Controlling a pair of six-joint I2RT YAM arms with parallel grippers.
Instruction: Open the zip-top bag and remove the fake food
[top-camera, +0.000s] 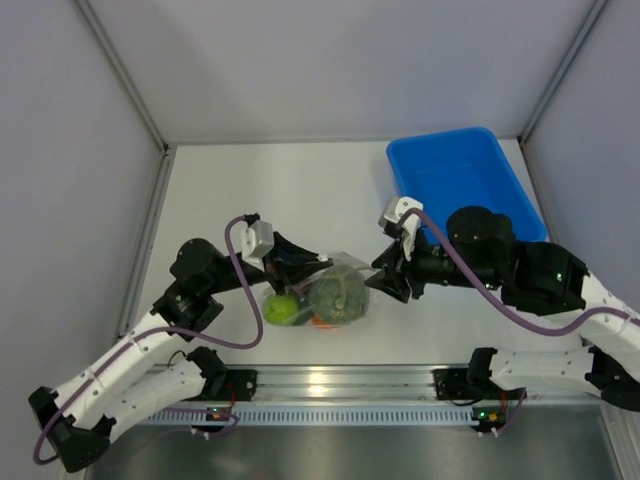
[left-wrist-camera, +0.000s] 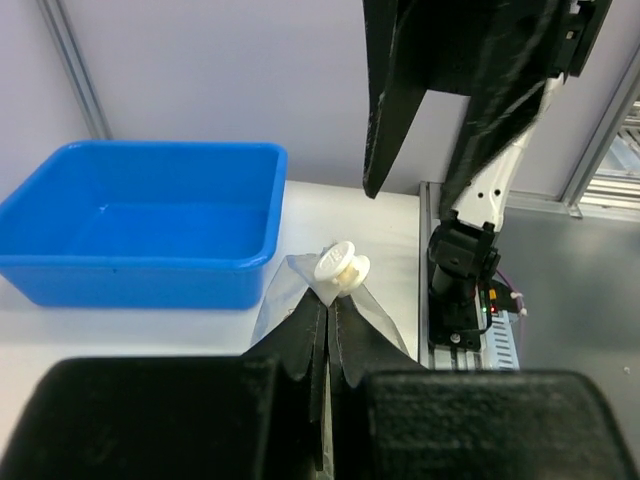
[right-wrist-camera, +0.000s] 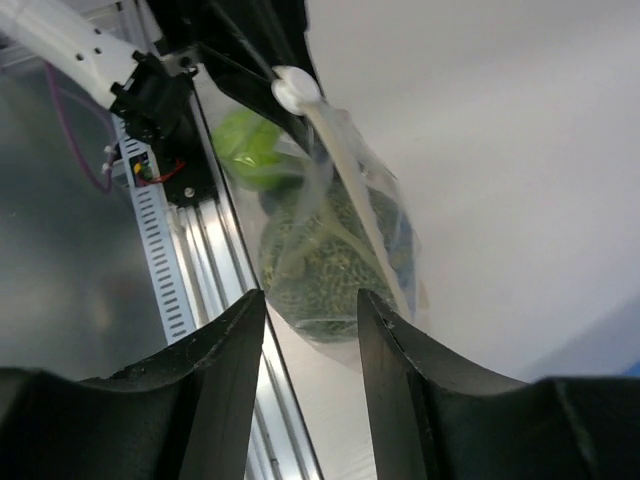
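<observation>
The white slider (top-camera: 325, 259) (right-wrist-camera: 296, 90) opens the zip-top bag, so my right gripper needs to reach it and grab it, while the bag's top edge is left to my left gripper.
The zip-top bag (top-camera: 347, 266) hangs in the air near the table's front edge. Through its clear plastic show fake food pieces: a netted melon (top-camera: 340, 296), a green apple (top-camera: 281, 308) and a bit of orange (top-camera: 322, 321). My left gripper (top-camera: 300, 263) is shut on the bag's top edge, right behind the white slider (left-wrist-camera: 341, 265). My right gripper (top-camera: 390, 276) is open just right of the bag. In the right wrist view its jaws (right-wrist-camera: 310, 297) stand apart, with the melon (right-wrist-camera: 330, 270) just beyond the tips, the apple (right-wrist-camera: 248, 150) farther off and nothing held.
A blue bin (top-camera: 455, 165) stands empty at the back right, also in the left wrist view as the blue bin (left-wrist-camera: 150, 220). The metal rail (top-camera: 340, 382) with both arm bases runs along the front edge. Grey walls close in the table.
</observation>
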